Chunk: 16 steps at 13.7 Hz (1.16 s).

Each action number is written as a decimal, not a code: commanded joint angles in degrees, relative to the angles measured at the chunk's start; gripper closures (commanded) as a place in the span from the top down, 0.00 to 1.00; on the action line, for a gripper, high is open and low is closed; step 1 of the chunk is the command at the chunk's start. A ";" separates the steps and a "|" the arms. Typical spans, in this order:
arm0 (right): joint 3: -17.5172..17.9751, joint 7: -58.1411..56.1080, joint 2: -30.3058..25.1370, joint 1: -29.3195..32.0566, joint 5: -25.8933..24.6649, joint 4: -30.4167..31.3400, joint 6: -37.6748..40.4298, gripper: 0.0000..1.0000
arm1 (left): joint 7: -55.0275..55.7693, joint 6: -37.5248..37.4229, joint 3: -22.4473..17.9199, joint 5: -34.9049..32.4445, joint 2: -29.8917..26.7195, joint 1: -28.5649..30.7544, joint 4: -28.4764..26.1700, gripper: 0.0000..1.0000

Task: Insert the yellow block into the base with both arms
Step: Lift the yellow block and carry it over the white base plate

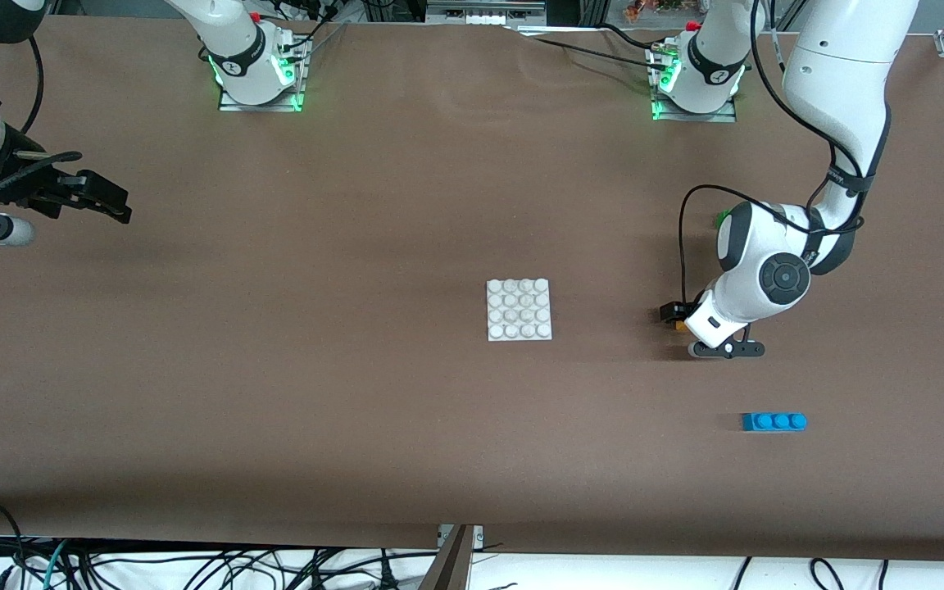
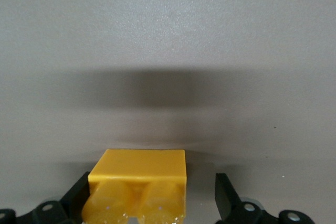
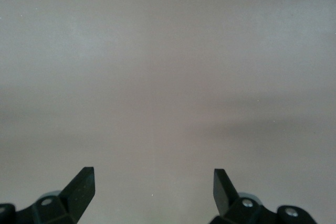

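Observation:
The yellow block (image 2: 137, 184) sits low between my left gripper's fingers and closing now would catch it, so it is time for my left gripper to close on it.
The yellow block (image 2: 137, 184) lies on the table between my left gripper's (image 2: 152, 179) open fingers, studs toward the camera. One finger is at its side and the other stands apart from it. In the front view my left gripper (image 1: 675, 315) is low at the table, toward the left arm's end, with a sliver of the yellow block (image 1: 680, 325) showing under the wrist. The white base (image 1: 519, 309) lies flat mid-table, beside the left gripper. My right gripper (image 1: 103, 201) waits open and empty above the table at the right arm's end; its wrist view (image 3: 152, 174) shows only bare table.
A blue three-stud brick (image 1: 773, 421) lies nearer to the front camera than the left gripper. A green brick (image 1: 722, 218) peeks out by the left arm's elbow, mostly hidden. Both arm bases stand along the edge farthest from the front camera.

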State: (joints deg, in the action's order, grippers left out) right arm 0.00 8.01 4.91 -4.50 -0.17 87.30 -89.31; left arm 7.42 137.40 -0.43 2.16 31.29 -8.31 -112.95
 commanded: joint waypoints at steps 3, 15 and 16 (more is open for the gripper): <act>0.44 0.34 0.28 0.20 0.34 -1.25 0.54 1.00 | -0.13 0.94 -0.19 0.57 -1.41 -0.30 -1.75 0.25; 0.26 0.34 0.37 0.55 1.57 -1.25 0.37 1.00 | 13.65 -22.18 3.68 0.92 -1.86 -10.39 22.93 0.03; 0.18 0.34 0.37 0.55 1.66 -1.25 0.37 1.00 | 16.37 -22.18 3.68 1.18 -0.72 -12.59 24.69 0.03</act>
State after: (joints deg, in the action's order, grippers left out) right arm -0.03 8.02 4.91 -4.49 0.49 87.27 -89.36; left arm 19.15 116.64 4.06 2.16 26.95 -16.34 -93.42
